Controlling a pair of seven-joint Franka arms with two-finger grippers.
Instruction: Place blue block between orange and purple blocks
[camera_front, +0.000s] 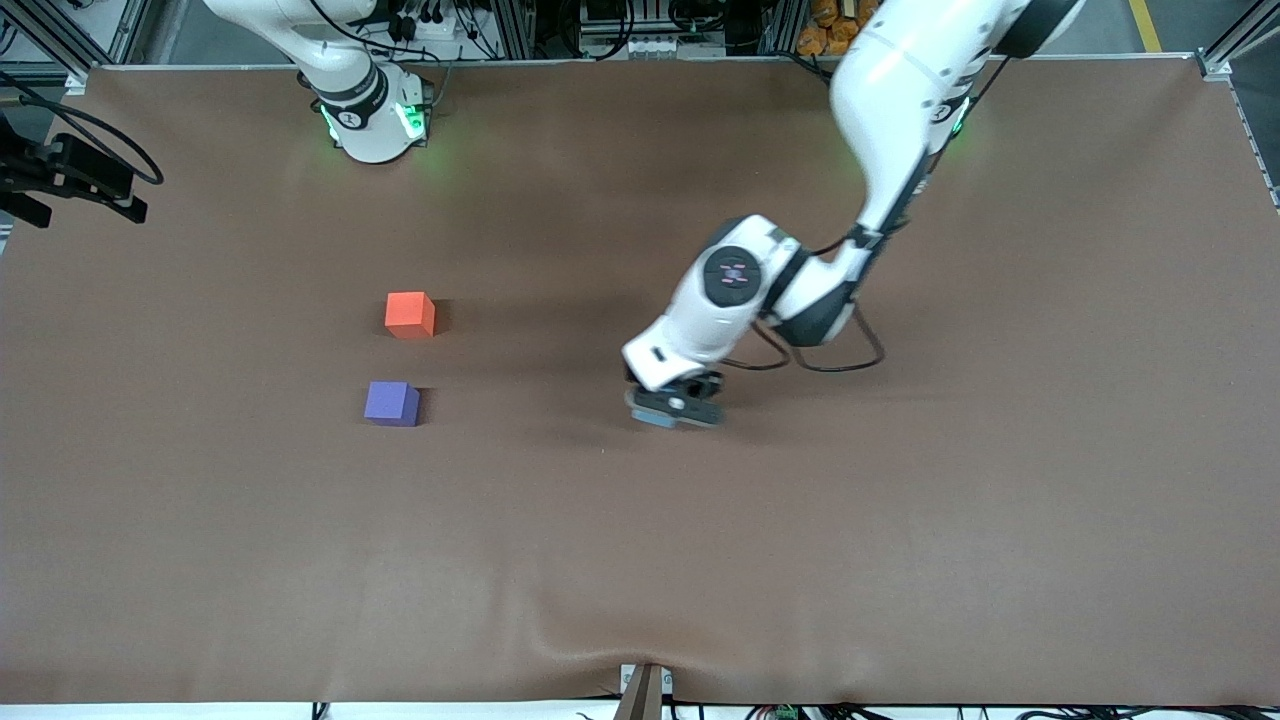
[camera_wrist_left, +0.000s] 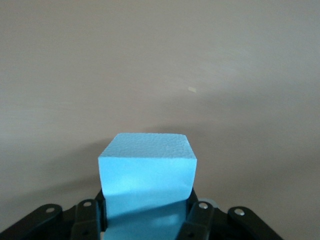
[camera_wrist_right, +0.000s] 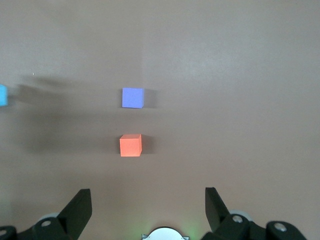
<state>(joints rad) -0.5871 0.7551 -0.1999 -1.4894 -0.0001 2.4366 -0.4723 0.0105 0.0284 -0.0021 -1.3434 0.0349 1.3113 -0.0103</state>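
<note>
The light blue block's lower edge (camera_front: 654, 419) is still above the table, so the robot's left gripper needs to keep holding the block and move it about 12 cm across, toward the orange block, and about 4 cm down before letting go.
The light blue block (camera_wrist_left: 147, 165) sits between the fingers of my left gripper (camera_wrist_left: 147, 216), which is shut on its two sides. In the front view this gripper (camera_front: 672, 408) is low at the middle of the brown table, with only a sliver of the blue block (camera_front: 655, 418) showing under it. The orange block (camera_front: 410, 314) and the purple block (camera_front: 391, 403) stand apart toward the right arm's end, the purple one nearer the front camera, with a gap between them. My right gripper (camera_wrist_right: 146, 192) is open and empty, high over the table, looking down on the orange block (camera_wrist_right: 130, 145) and the purple block (camera_wrist_right: 132, 97).
The right arm's base (camera_front: 375, 115) stands at the table's back edge. My right gripper, with its cables (camera_front: 70, 175), juts in at the table's edge at the right arm's end. The brown cover (camera_front: 640, 560) wrinkles near the front edge.
</note>
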